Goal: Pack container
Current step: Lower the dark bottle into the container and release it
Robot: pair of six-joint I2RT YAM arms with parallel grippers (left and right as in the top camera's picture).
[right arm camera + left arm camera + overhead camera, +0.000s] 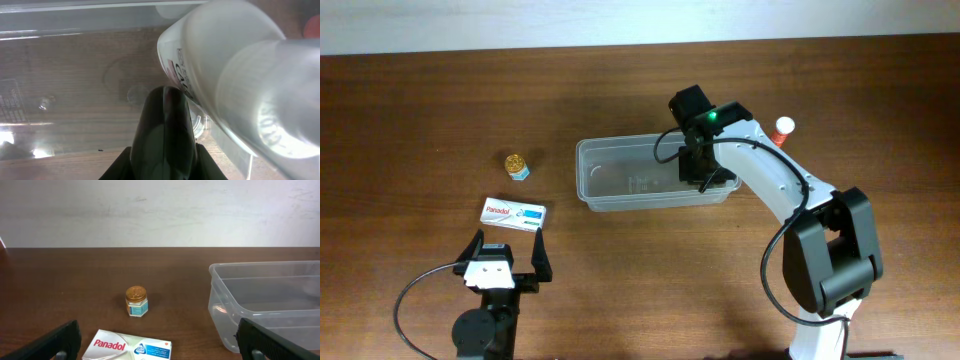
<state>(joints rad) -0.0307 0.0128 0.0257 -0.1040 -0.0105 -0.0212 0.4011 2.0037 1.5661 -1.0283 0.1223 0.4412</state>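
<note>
The black bottle's lower end reaches the container's bottom beside the white bottle, so my right gripper will let go.
The clear plastic container [620, 172] sits at the table's middle and also shows in the left wrist view [265, 275]. My right gripper [698, 158] reaches down into its right end. In the right wrist view its fingers [164, 95] are closed on something, over the container's floor [75, 75]. A white bottle [220, 55] leans right beside the fingers, inside the container. My left gripper [505, 262] is open and empty near the front edge, its fingers [160, 352] spread in front of a white-and-blue Panadol box [513, 213] [130, 347].
A small jar with a gold lid [516, 163] [136, 301] stands left of the container, behind the Panadol box. A red-orange tube with a white cap [783, 128] stands on the table to the right of the container, behind my right arm.
</note>
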